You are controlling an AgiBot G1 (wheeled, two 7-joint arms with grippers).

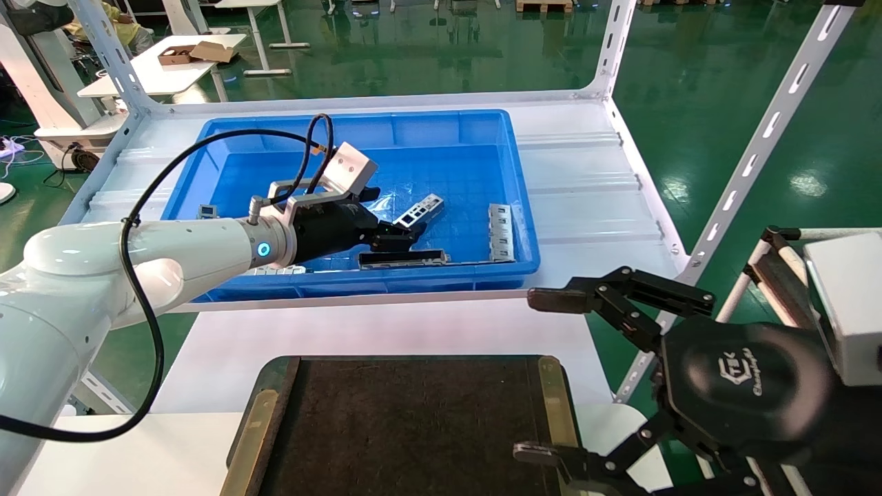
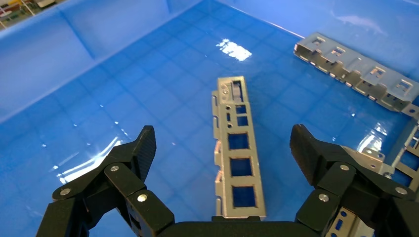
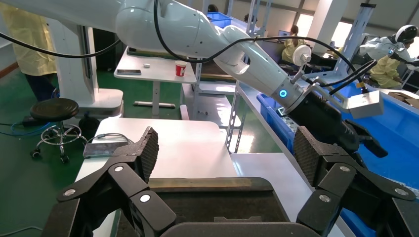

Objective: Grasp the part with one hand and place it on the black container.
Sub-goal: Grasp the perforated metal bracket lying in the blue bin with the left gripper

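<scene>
My left gripper takes hold of the part by its long sides at its square cut-outs next, since the part is long but slim across.
The part (image 1: 420, 210), a slim silver-grey bar with square cut-outs, lies flat on the floor of the blue bin (image 1: 358, 120). In the left wrist view the part (image 2: 239, 153) lies lengthwise between the fingers, untouched. My left gripper (image 1: 393, 219) is open inside the bin, just above the part's near end, its jaws (image 2: 222, 134) spread wide on either side. The black container (image 1: 413, 427), a flat dark tray with brass strips, sits on the near white table and holds nothing. My right gripper (image 1: 537, 375) hangs open and empty over the tray's right edge (image 3: 222, 202).
A dark narrow channel piece (image 1: 403, 259) lies by the bin's front wall. A grey tabbed plate (image 1: 501, 232) lies at the bin's right side, also in the left wrist view (image 2: 356, 71). Slotted white shelf posts (image 1: 758, 145) stand around the bin.
</scene>
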